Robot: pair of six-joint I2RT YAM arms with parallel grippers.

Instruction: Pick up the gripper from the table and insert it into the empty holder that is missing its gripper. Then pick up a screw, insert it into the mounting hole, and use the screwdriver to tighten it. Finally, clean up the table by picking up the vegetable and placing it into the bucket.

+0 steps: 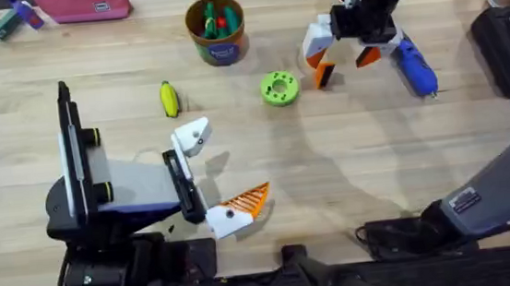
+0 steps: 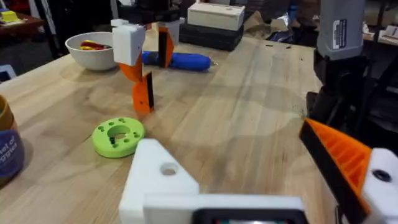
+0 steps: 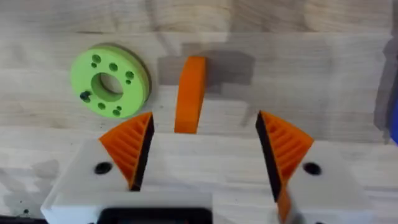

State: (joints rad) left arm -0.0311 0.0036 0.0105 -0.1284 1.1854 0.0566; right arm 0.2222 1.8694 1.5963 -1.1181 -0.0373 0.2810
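My right gripper grabs the small orange fingertip by its upright orange body [image 1: 324,75] next, to fit it into the bare white holder [image 1: 192,136].
The orange wedge [image 1: 323,74] stands on edge on the table, its black face visible [image 2: 143,93]. My right gripper [image 1: 345,56] hovers just over it, open, and the wedge [image 3: 189,93] sits just beyond the gap between the two orange pads. The blue screwdriver [image 1: 413,66] lies right of it. My left gripper [image 1: 216,170] is open at the near left; one finger is the bare white holder [image 2: 161,180], the other carries an orange pad [image 2: 339,162]. The yellow vegetable [image 1: 169,99] lies left of centre, and the bucket [image 1: 216,31] stands at the back.
A green disc [image 1: 278,88] with holes lies between the vegetable and the orange wedge. A white bowl [image 2: 93,50] with small items sits behind the right gripper. Pink and teal items lie at the far left; dark boxes line the right edge.
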